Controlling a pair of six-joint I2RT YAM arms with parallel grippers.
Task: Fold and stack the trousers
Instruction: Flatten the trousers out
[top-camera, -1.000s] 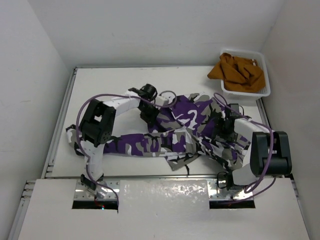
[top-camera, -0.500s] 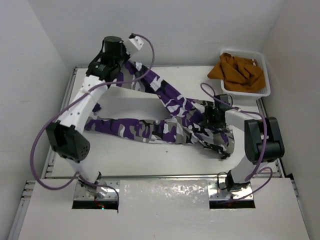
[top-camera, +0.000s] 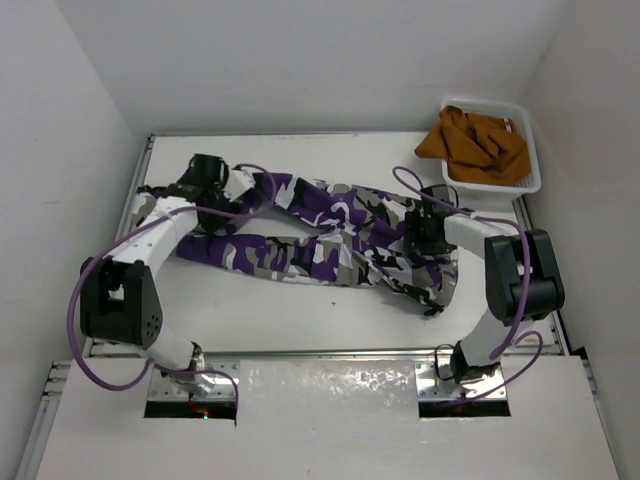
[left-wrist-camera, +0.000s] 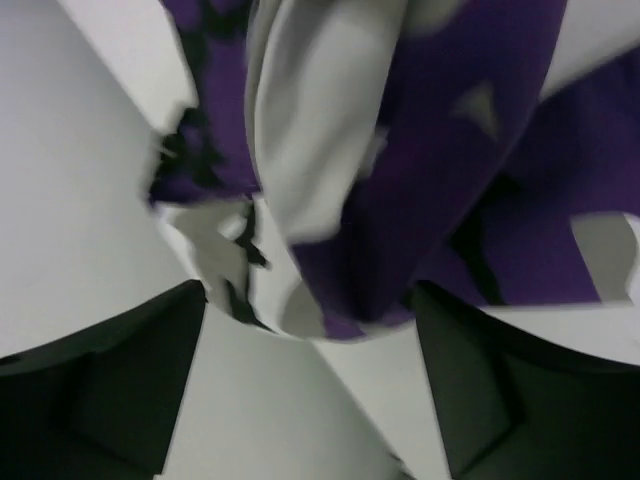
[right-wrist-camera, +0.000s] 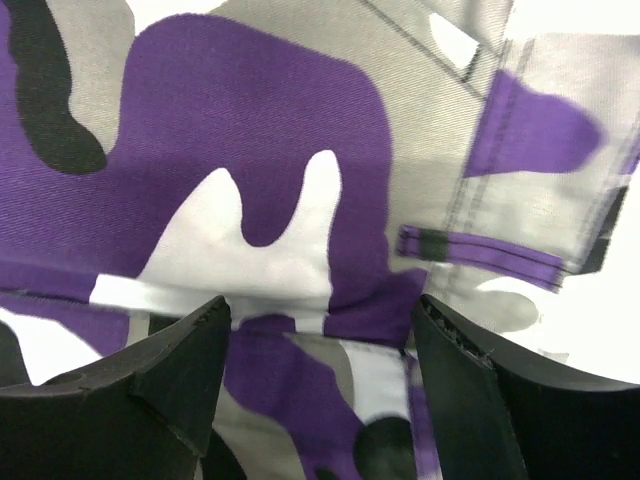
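Note:
The robot's right gripper will next grab the trousers (top-camera: 330, 235) by the waistband (top-camera: 416, 241). This will anchor the waist of the trousers so the legs can be pulled straight for folding.
The purple, white, grey and black camouflage trousers (top-camera: 330, 235) lie spread across the table, both legs running left and the waist at the right. My left gripper (top-camera: 240, 183) sits at the end of the far leg. In the left wrist view it (left-wrist-camera: 310, 400) is open, and the leg's cuff (left-wrist-camera: 330, 200) still hangs right at the fingers (left-wrist-camera: 100, 390), just being let go. My right gripper (top-camera: 415, 232) hovers over the waist. Seen from the right wrist, it (right-wrist-camera: 320, 370) is open, with flat waistband fabric (right-wrist-camera: 260, 200) under the fingers (right-wrist-camera: 480, 390).
A white basket (top-camera: 530, 185) stands at the back right corner and holds a crumpled orange-brown garment (top-camera: 475, 145). White walls close in the table on the left, back and right. The arm bases sit at the near edge.
The left arm swung the far leg up and out to the back left, then brought it down towards the table and opened its jaws. The trousers went from bunched to spread out.

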